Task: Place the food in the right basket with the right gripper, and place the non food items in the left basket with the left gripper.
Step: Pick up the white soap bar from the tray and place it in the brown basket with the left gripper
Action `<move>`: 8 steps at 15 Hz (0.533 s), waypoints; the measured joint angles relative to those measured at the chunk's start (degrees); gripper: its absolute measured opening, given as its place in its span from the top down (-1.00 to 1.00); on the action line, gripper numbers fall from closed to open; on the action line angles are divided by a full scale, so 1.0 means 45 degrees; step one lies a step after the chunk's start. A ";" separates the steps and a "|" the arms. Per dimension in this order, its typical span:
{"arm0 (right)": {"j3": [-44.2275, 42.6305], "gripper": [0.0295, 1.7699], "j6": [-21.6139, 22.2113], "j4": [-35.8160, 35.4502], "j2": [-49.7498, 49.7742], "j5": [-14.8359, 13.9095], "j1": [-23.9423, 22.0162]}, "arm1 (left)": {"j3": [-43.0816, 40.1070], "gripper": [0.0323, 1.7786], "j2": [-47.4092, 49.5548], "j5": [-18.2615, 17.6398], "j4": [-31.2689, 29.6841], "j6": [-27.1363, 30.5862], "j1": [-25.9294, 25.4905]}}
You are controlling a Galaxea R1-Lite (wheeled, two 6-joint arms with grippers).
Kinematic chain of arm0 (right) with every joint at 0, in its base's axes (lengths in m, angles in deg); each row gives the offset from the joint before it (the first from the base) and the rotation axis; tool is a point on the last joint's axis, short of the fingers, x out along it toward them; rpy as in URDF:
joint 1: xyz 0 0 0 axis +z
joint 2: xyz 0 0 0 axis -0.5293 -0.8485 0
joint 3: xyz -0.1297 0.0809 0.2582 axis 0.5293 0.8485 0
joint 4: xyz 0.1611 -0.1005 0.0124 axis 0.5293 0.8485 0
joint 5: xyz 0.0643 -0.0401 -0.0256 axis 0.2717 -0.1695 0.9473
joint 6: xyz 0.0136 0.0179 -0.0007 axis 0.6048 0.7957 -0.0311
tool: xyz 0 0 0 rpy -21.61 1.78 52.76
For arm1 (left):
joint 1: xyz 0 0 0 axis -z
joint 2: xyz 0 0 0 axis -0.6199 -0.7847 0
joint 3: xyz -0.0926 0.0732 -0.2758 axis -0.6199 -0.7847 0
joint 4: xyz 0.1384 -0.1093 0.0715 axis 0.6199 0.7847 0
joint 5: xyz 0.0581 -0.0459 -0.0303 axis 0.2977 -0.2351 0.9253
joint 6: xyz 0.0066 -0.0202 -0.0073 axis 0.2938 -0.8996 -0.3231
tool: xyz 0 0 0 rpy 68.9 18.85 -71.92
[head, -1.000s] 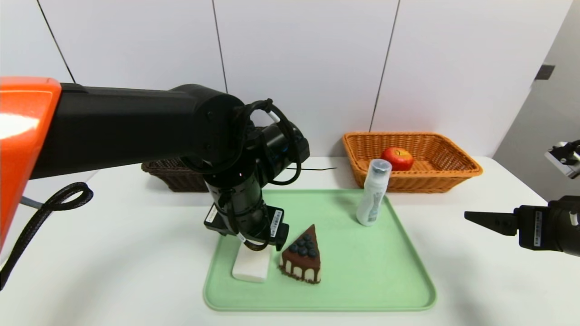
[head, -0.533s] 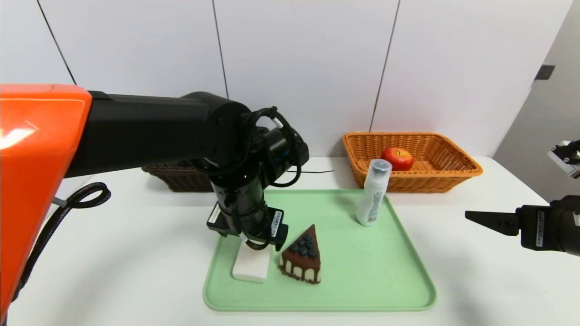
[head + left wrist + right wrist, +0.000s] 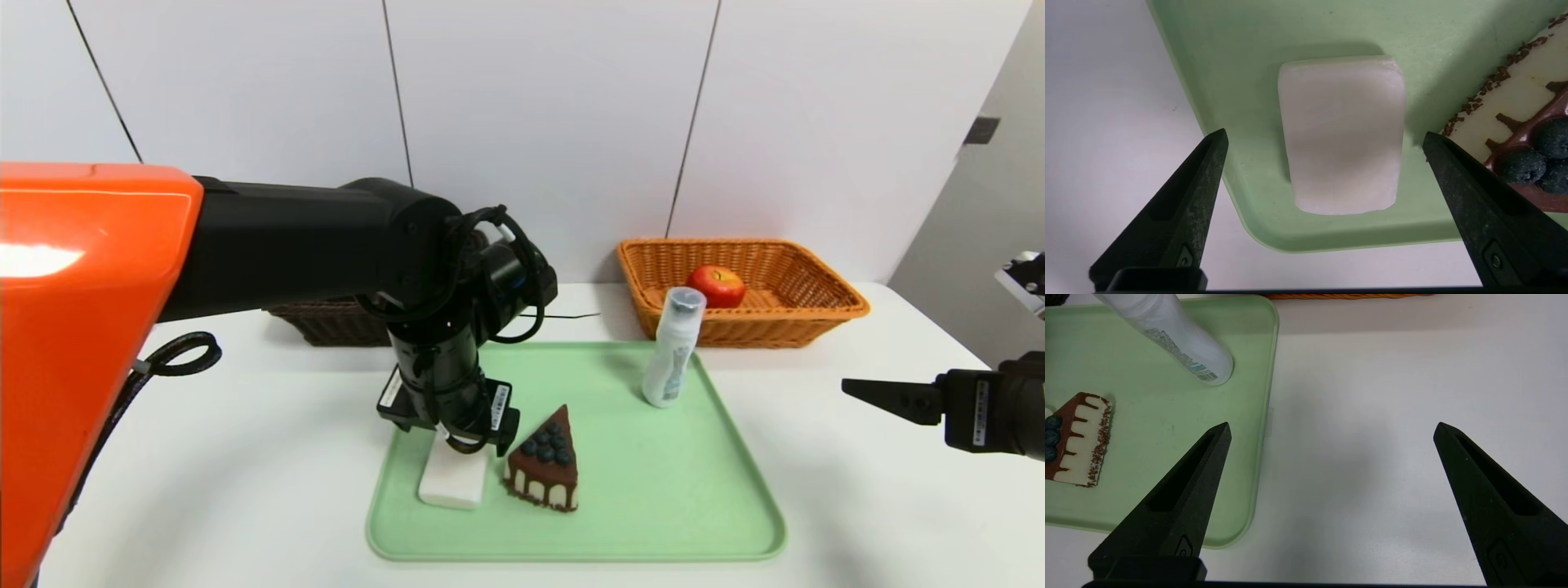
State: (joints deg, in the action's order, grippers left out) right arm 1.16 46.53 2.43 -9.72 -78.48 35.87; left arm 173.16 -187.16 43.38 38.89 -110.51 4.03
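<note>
I should lower my left gripper's fingers before I close them. They are above the white soap bar, with green tray showing on both sides, and would miss it now.
The white soap bar (image 3: pixel 453 482) (image 3: pixel 1341 134) lies flat at the near left corner of the green tray (image 3: pixel 653 506). My left gripper (image 3: pixel 1325 139) hangs open just above it, one finger on each side, not touching. The chocolate cake slice (image 3: pixel 545 469) (image 3: pixel 1077 443) stands just right of the soap. A white tube bottle (image 3: pixel 673 347) (image 3: pixel 1175 339) stands on the tray's far right. The apple (image 3: pixel 716 286) rests in the orange-tan basket (image 3: pixel 816 314). The dark brown basket (image 3: pixel 318 322) is mostly hidden behind my left arm. My right gripper (image 3: pixel 1331 430) (image 3: pixel 865 392) is open over bare table right of the tray. The black pump bottle is out of view.
A thin black strand sticks out from my left arm's wrist, above the white table. A grey wall panel stands beyond the table's right edge.
My left arm has pushed forward and its wrist has dropped a little lower over the soap bar. The right gripper has barely shifted.
</note>
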 joint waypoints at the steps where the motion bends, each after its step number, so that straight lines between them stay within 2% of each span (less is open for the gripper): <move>1: 0.0000 -0.93 -0.0005 0.0000 0.0016 0.0000 0.0005 | 0.0000 -0.90 -0.0043 0.0005 -0.0005 -0.0005 0.0000; 8: 0.0068 -0.93 0.0003 0.0000 0.0073 -0.0005 0.0005 | 0.0000 -0.90 -0.0301 -0.0041 -0.0024 -0.0005 -0.0125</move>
State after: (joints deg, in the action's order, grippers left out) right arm 1.47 46.55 2.43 -9.39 -78.50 35.89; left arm 173.16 -188.52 43.20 38.78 -110.53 3.47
